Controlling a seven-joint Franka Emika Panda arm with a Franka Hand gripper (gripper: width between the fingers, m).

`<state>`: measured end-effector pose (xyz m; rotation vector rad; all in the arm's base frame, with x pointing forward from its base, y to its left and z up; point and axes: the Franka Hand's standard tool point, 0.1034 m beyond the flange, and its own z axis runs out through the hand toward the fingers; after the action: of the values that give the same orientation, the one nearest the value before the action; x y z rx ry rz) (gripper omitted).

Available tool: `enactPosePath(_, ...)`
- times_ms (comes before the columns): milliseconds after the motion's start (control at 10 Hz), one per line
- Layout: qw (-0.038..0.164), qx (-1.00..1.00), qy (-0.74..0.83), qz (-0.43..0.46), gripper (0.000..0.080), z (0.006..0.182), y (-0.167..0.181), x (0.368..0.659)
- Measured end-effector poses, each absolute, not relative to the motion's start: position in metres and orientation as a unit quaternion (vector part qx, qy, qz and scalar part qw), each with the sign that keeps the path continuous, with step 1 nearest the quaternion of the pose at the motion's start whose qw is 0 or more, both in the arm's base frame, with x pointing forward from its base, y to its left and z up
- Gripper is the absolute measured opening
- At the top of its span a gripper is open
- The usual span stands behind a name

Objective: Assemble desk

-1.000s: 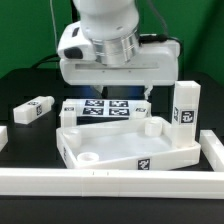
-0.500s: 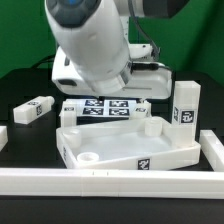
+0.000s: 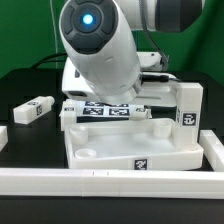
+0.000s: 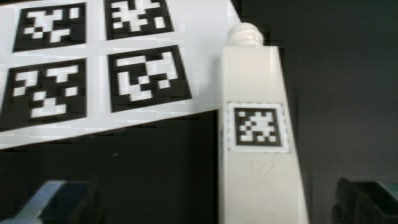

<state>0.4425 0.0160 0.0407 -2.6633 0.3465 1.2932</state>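
Note:
My gripper picks up the leg by its plain end [image 4: 265,200] next, so that the leg's round peg stays free to enter the desk top's socket.
The desk top [image 3: 130,148], white with a raised rim and round corner sockets, lies in front of the arm [image 3: 100,50]. One white leg [image 3: 188,108] stands upright at its right end, and another leg [image 3: 35,109] lies flat toward the exterior view's left. In the wrist view a third leg [image 4: 258,110] with a tag lies flat beside the marker board [image 4: 89,60]. My gripper [image 4: 214,205] is open over this leg, one finger [image 4: 63,202] on each side with dark gaps between. The arm hides my fingers in the exterior view.
A long white rail [image 3: 110,182] edges the black table at the front and turns up the exterior view's right [image 3: 214,150]. The marker board [image 3: 105,111] lies just behind the desk top. A small white piece [image 3: 3,138] shows at the left edge.
The arm has swung round and come down over the area behind the desk top, now filling more of the exterior view. The gripper has stayed open. The desk top, with its upright leg, has turned and shifted slightly.

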Motion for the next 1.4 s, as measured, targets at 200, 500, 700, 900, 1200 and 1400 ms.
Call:
enactPosePath(200, 0.080, -0.892, 0.113, 0.430, 0.0648, 0.039, 0.021, 0.443)
enactPosePath(500, 0.080, -0.892, 0.114, 0.430, 0.0648, 0.039, 0.020, 0.443)
enactPosePath(700, 0.084, -0.891, 0.114, 0.431, 0.0648, 0.036, 0.015, 0.442)
enactPosePath(900, 0.082, -0.892, 0.111, 0.430, 0.0648, 0.029, 0.021, 0.442)
enactPosePath(1200, 0.079, -0.890, 0.112, 0.434, 0.0648, 0.024, 0.024, 0.440)
enactPosePath(1400, 0.079, -0.891, 0.112, 0.433, 0.0648, 0.020, 0.026, 0.437)
